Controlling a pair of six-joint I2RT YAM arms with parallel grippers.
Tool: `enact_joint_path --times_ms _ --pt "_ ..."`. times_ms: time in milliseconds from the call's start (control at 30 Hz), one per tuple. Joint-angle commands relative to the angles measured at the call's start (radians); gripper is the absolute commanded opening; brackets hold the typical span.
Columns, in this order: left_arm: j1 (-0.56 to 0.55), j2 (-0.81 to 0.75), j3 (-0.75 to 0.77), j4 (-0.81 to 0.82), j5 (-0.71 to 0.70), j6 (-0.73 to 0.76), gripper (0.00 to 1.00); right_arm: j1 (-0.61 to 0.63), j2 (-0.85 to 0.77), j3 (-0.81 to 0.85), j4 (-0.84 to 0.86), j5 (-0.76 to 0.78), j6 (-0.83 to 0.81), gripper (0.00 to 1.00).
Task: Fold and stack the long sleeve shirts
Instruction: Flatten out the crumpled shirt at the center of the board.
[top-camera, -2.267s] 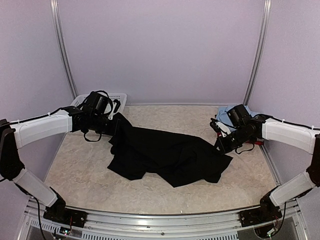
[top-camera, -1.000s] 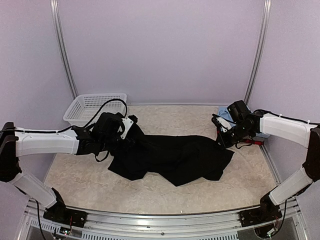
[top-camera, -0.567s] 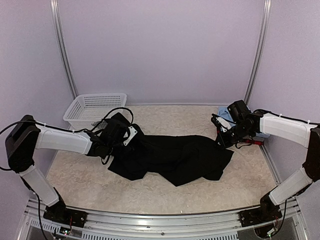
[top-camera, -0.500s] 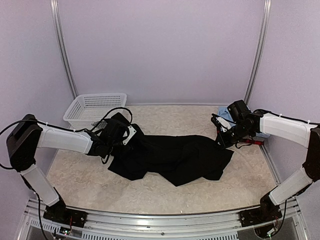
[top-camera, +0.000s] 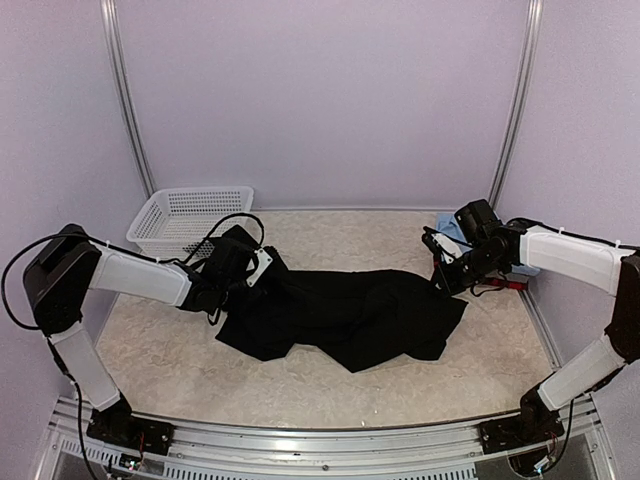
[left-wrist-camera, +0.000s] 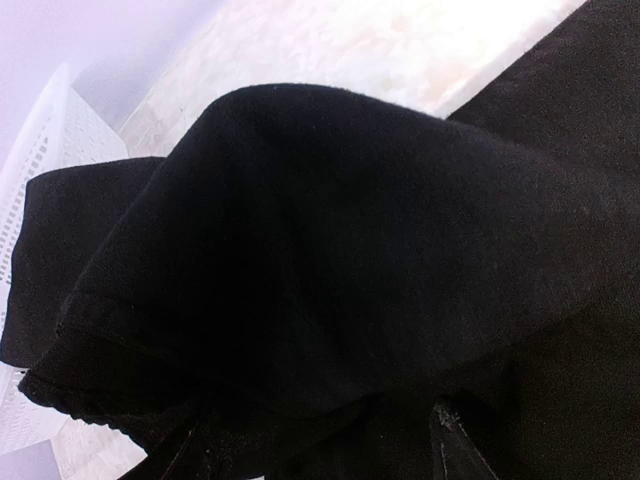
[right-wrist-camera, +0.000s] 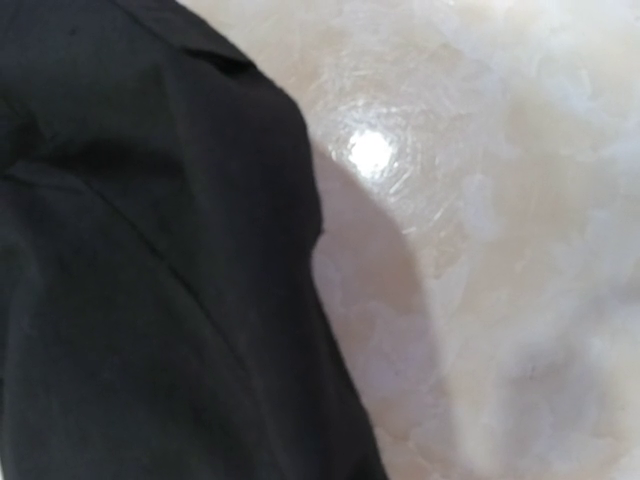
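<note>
The black shirt (top-camera: 350, 315) needs to be spread flat for folding. My left gripper should next grab the bunched fold (top-camera: 260, 280) at the shirt's end opposite my right gripper.
A large black long sleeve shirt (top-camera: 350, 315) lies crumpled across the middle of the table. My left gripper (top-camera: 262, 272) sits at its upper left end. In the left wrist view a bunched fold of the black shirt (left-wrist-camera: 330, 250) hangs over the gripper (left-wrist-camera: 318, 432), whose fingers stand apart and open. My right gripper (top-camera: 440, 282) is at the shirt's right corner. Black cloth (right-wrist-camera: 140, 280) fills the left of the right wrist view and hides the fingers, which look shut on it. A light blue shirt (top-camera: 449, 224) lies behind the right arm, and a strip of red cloth (top-camera: 508, 285) shows beside it.
A white mesh basket (top-camera: 190, 215) stands at the back left, its wall (left-wrist-camera: 40, 170) also showing in the left wrist view. Marbled tabletop (right-wrist-camera: 500, 250) lies bare to the right of the shirt's edge. Lilac walls close in the back and sides.
My left arm's elbow has swung in toward the table while its gripper stayed at the shirt's left end. The right arm and the shirt have barely moved.
</note>
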Motion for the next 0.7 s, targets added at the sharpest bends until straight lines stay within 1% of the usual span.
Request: enact_joint_path --times_ms 0,167,333,367,467,600,667 --pt "0.004 0.020 0.020 0.086 0.004 0.010 0.66 -0.010 -0.008 0.011 0.006 -0.012 -0.008 0.00" --pt "0.006 0.032 0.030 0.122 -0.007 0.014 0.63 -0.010 -0.011 0.009 0.004 -0.012 -0.008 0.00" --pt "0.015 0.047 0.039 0.144 -0.012 0.021 0.51 -0.010 -0.012 0.011 0.004 -0.011 -0.010 0.00" --pt "0.018 0.050 0.040 0.148 -0.007 0.022 0.47 -0.010 -0.012 0.011 0.003 -0.010 -0.010 0.00" --pt "0.027 0.048 0.039 0.155 0.022 0.023 0.30 -0.010 -0.017 0.011 0.003 -0.009 -0.009 0.00" --pt "0.054 0.029 0.036 0.151 0.085 0.013 0.01 -0.009 -0.023 0.014 0.002 -0.010 -0.007 0.00" --pt "0.066 0.010 0.034 0.144 0.113 0.005 0.00 -0.010 -0.025 0.014 0.000 -0.010 -0.006 0.00"
